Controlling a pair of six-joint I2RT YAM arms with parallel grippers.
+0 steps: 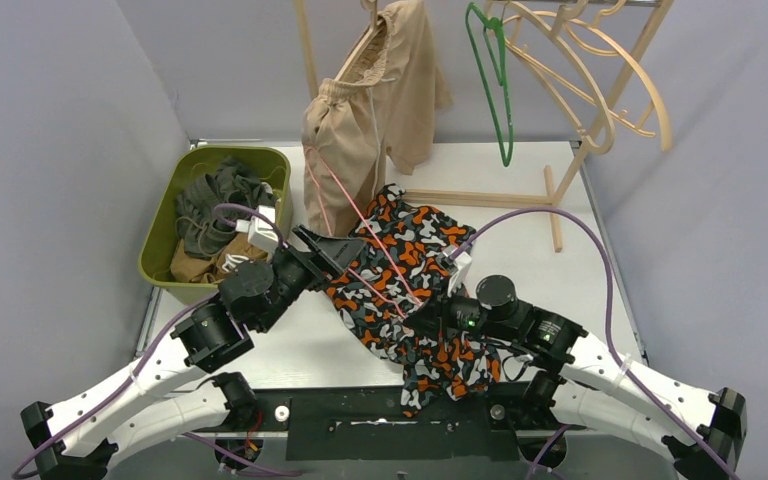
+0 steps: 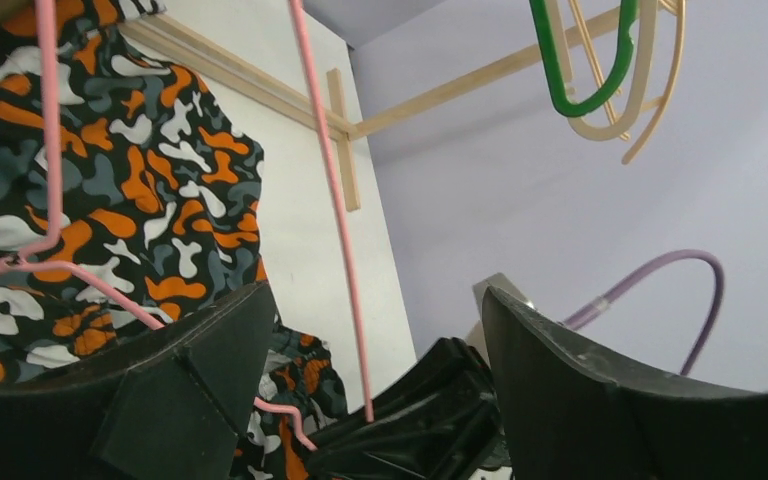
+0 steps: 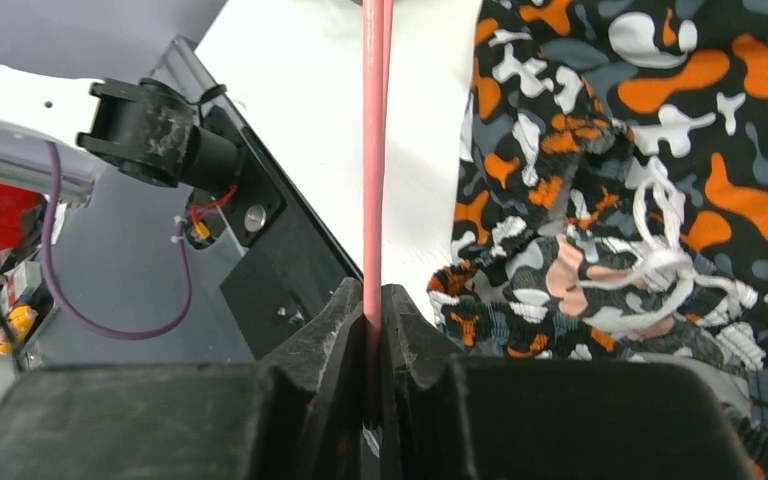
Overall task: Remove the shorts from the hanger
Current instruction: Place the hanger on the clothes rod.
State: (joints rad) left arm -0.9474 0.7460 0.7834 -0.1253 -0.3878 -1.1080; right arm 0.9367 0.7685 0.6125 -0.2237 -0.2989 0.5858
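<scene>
Next, my left gripper grabs the pink hanger's wire [image 1: 353,272] [image 2: 77,273] beside the hanger's twisted neck, while my right gripper keeps holding the hanger's far end.
The orange-black-grey camouflage shorts [image 1: 415,250] lie on the table, with a pink wire hanger [image 1: 392,265] held free above them. My right gripper [image 1: 422,318] is shut on the hanger's wire; in the right wrist view the jaws [image 3: 372,300] pinch the pink wire [image 3: 373,150] beside the gathered waist and white drawstring [image 3: 660,265]. My left gripper [image 1: 345,250] is open at the shorts' left edge; in its wrist view [image 2: 375,340] the hanger [image 2: 325,170] runs between the spread fingers untouched, with camouflage cloth [image 2: 110,180] to the left. Beige shorts [image 1: 370,110] hang on the rack. White shorts are out of view.
A green bin [image 1: 160,215] at the left holds dark olive shorts [image 1: 215,200] and brown shorts [image 1: 205,265]. A wooden rack [image 1: 560,195] at the back carries a green hanger [image 1: 495,80] and several wooden hangers [image 1: 600,80]. Grey walls close in both sides.
</scene>
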